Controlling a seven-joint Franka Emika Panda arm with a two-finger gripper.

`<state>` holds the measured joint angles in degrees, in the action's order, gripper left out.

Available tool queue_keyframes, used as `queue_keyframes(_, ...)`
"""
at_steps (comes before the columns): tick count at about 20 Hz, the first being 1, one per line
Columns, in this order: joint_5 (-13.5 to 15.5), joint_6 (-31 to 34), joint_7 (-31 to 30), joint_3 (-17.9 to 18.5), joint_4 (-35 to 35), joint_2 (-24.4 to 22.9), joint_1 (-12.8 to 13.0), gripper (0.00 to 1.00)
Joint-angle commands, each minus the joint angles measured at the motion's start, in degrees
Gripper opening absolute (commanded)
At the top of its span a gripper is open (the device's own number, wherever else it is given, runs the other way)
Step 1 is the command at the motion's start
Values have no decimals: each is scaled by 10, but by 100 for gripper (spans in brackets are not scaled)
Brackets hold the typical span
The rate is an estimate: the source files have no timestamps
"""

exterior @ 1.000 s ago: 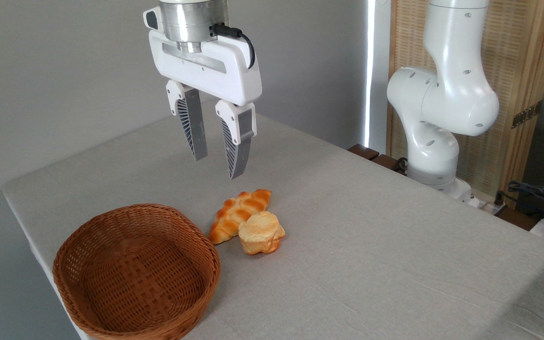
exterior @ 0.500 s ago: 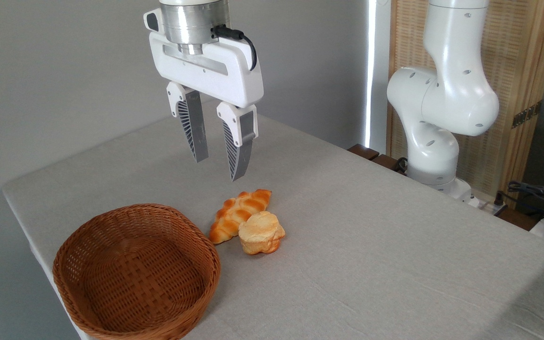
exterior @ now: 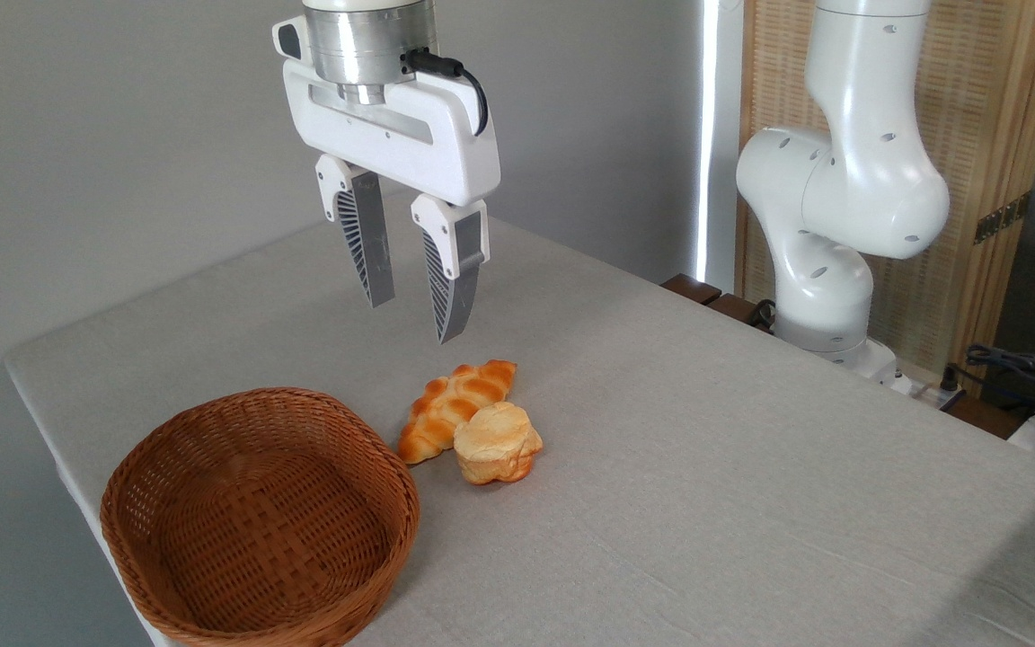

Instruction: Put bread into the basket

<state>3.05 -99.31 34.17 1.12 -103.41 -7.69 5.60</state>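
My gripper should grab the pale bun by its rounded sides next. Then the bun can go into the wicker basket.
The bread, a small pale-golden bun with a darker orange base, lies on the grey tablecloth, touching a longer braided loaf. To its left sits the brown wicker basket, with nothing inside it. My gripper hangs open well above the table, up and to the left of the bread, with nothing between its ribbed fingers.
A braided orange-glazed loaf lies just behind and left of the bread. The arm's white base stands at the table's far right edge. The table's left edge runs close to the basket.
The gripper stayed in place between the earliest frame and now; the bread, loaf and basket have not moved.
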Motion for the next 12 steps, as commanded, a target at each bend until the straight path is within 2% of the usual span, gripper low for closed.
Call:
queue_keyframes(1,10,5,-6,1,14,7,-2,100)
queue_keyframes(12,10,15,-8,-14,10,7,4,100)
